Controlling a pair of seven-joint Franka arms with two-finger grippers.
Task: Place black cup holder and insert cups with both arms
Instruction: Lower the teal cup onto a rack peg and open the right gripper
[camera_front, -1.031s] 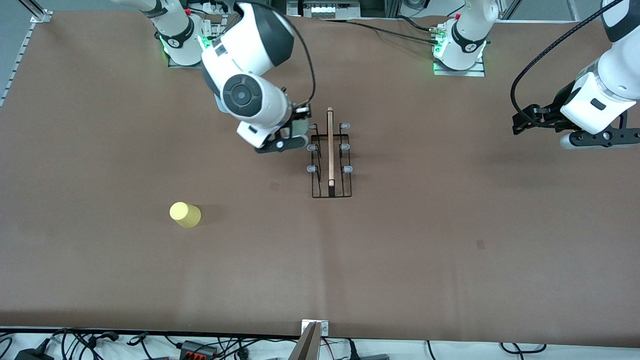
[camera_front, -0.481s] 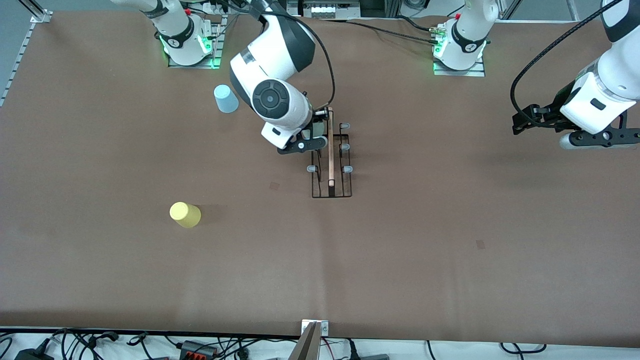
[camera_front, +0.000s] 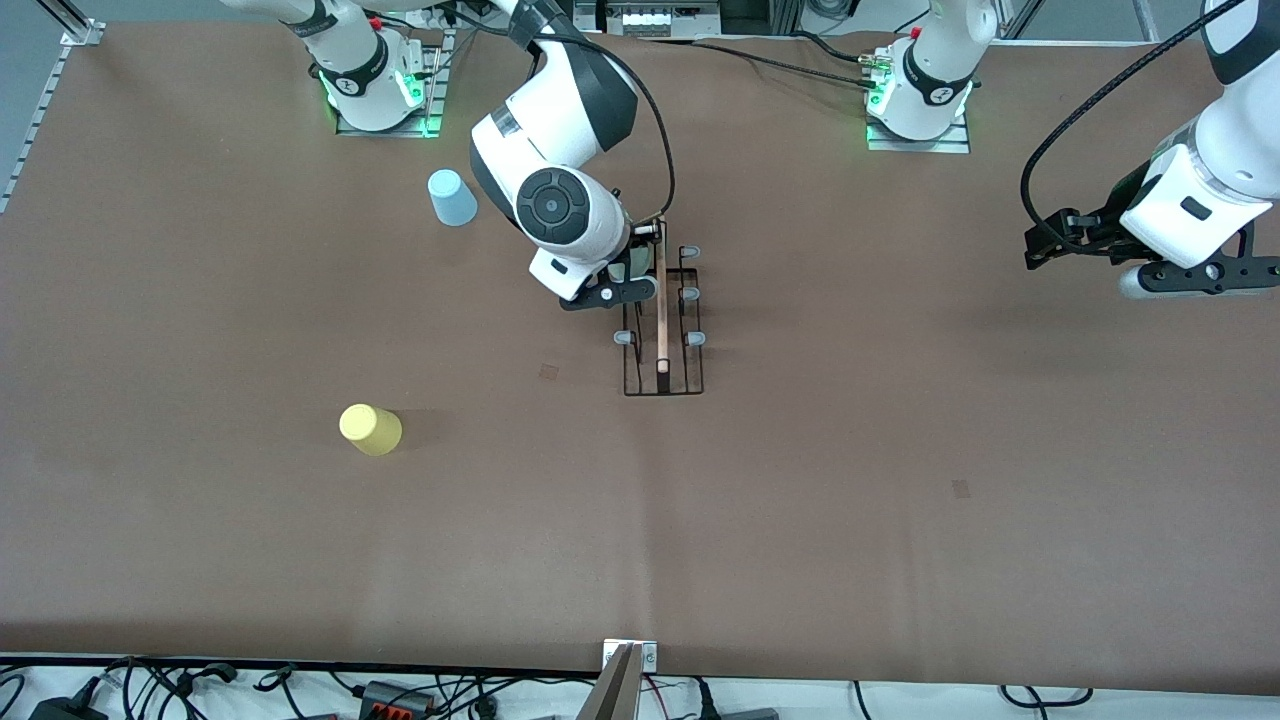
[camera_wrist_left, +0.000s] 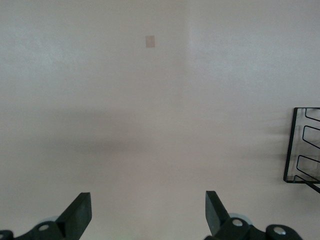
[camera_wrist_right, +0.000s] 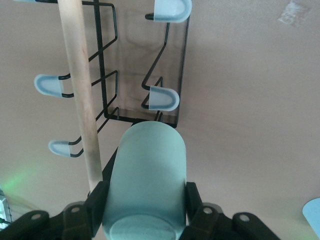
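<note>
My right gripper releases the cup now, since in the right wrist view the mint green cup (camera_wrist_right: 148, 175) sits over the rack's row of wires.
The black cup holder (camera_front: 661, 318) stands mid-table, its wooden rod (camera_wrist_right: 78, 95) on top and pale pegs (camera_wrist_right: 161, 98) along both sides. My right gripper (camera_front: 622, 276) (camera_wrist_right: 145, 204) is shut on the pale mint green cup (camera_wrist_right: 148, 175), held just over the rack's pegs on the side toward the right arm's end. A light blue cup (camera_front: 452, 197) stands upside down on the table near the right arm's base. The yellow cup (camera_front: 370, 429) stands nearer the front camera. My left gripper (camera_front: 1042, 246) (camera_wrist_left: 147, 212) waits open and empty over bare table at the left arm's end.
One corner of the rack (camera_wrist_left: 302, 146) shows at the edge of the left wrist view. Small pale marks (camera_front: 961, 488) dot the brown table cover. Cables and a metal bracket (camera_front: 630, 672) line the table's front edge. The arm bases (camera_front: 918, 100) stand along the back.
The right arm has swung with the mint cup from beside the rack to right against its pegs, uncovering the light blue cup. The left arm has not moved.
</note>
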